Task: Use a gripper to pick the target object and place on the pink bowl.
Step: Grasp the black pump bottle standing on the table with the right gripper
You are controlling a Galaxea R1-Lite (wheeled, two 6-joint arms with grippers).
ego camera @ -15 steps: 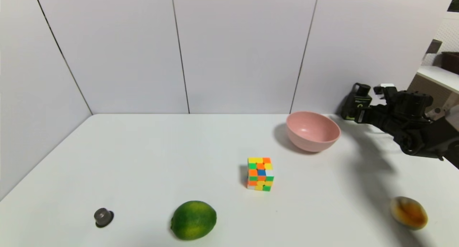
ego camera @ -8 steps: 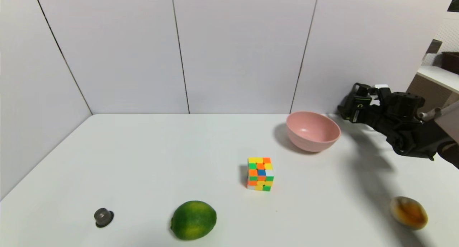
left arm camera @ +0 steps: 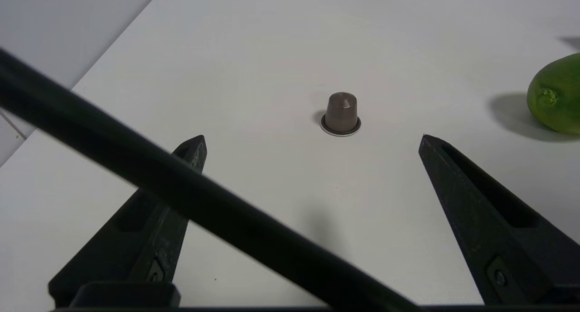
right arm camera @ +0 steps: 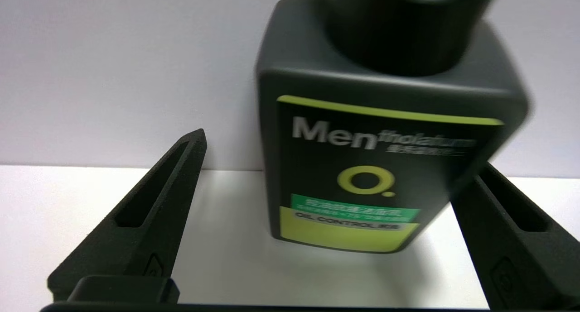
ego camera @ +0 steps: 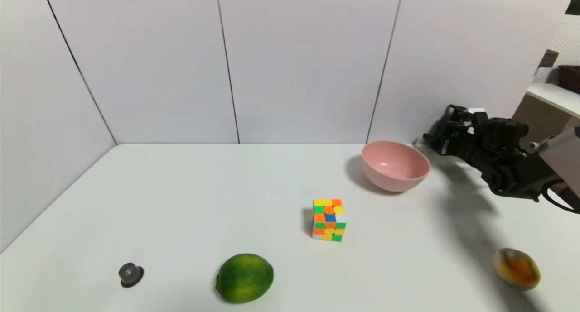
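The black pump bottle should go in the pink bowl, so my right gripper will next grab it by its lower body [right arm camera: 350, 206].
The target object, a black pump bottle [right arm camera: 385, 158] with a light green label, stands on the table at the far right by the back wall, right of the pink bowl [ego camera: 395, 165]. My right gripper [right arm camera: 337, 153] is open, one finger on each side of the bottle. The bottle sits close against one finger and hides that finger's tip; a wide gap separates it from the other finger [right arm camera: 172, 185]. In the head view the right gripper [ego camera: 446, 140] covers much of the bottle [ego camera: 454, 122]. The left gripper [left arm camera: 311, 139] hangs open and empty over the near left of the table.
A multicoloured cube [ego camera: 329, 219] sits mid-table in front of the bowl. A green lime [ego camera: 244, 278] and a small dark capsule [ego camera: 131, 274] lie near the front left, and a brownish-yellow object [ego camera: 516, 268] near the front right. A black cable [left arm camera: 181, 199] crosses the left wrist view.
The right arm has moved leftward and toward the back wall, bringing its open fingers around the bottle. The other objects have not moved.
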